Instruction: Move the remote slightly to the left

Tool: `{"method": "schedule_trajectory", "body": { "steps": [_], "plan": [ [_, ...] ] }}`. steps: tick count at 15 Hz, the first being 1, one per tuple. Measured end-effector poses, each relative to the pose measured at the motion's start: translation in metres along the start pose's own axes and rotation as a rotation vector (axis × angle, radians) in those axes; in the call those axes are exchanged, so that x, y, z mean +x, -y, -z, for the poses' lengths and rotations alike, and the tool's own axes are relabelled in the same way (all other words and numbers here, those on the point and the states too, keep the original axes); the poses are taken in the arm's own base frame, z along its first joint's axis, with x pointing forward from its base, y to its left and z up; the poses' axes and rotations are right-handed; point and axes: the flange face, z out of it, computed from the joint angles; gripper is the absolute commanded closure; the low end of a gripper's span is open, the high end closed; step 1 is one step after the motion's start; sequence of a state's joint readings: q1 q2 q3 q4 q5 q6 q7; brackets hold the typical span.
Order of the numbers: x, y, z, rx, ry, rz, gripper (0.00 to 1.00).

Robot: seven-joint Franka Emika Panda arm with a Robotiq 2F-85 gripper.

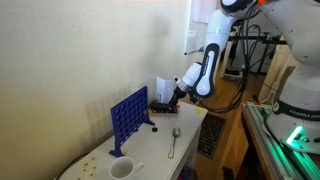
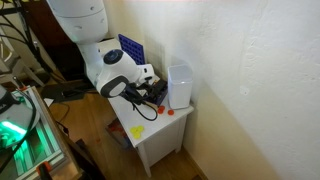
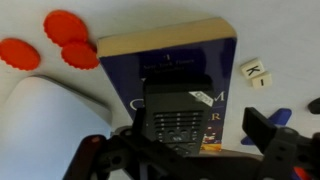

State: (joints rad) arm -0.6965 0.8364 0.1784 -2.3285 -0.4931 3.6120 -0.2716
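My gripper should close on the remote now. The remote's near end (image 3: 179, 128) is between the open fingers and both sides are free, so closing now would hold the remote.
In the wrist view the remote (image 3: 176, 108) is a slim black slab with rows of buttons and a small white label. It lies flat on a dark blue book (image 3: 170, 58) with a tan top edge. My gripper (image 3: 180, 142) is open just above the remote's near end. One finger is well to each side and neither touches it. In exterior view 1 the gripper (image 1: 176, 96) (image 2: 150, 95) hangs low over the far end of the white table, in exterior view 2 over the near end, and the remote shows beneath it.
A white container (image 3: 45, 125) (image 1: 163, 88) (image 2: 180, 85) stands close beside the book. Red discs (image 3: 62, 28) and a "K" tile (image 3: 252, 70) lie nearby. A blue grid game (image 1: 128, 118), a silver spoon (image 1: 173, 143) and a white cup (image 1: 122, 168) share the table (image 1: 195, 125).
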Motion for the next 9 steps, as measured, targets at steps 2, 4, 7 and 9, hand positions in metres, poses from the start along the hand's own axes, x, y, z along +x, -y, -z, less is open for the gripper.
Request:
{"method": "schedule_trajectory", "body": {
  "steps": [2, 4, 7, 9],
  "plan": [
    [0.002, -0.001, -0.0014, -0.008, 0.002, 0.007, 0.39],
    [0.0033, -0.0027, -0.0024, -0.016, 0.005, 0.012, 0.54],
    [0.0033, -0.0042, -0.0027, -0.022, 0.006, 0.012, 0.65],
    [0.0033, -0.0041, -0.0028, -0.023, 0.006, 0.007, 0.65]
  ]
}}
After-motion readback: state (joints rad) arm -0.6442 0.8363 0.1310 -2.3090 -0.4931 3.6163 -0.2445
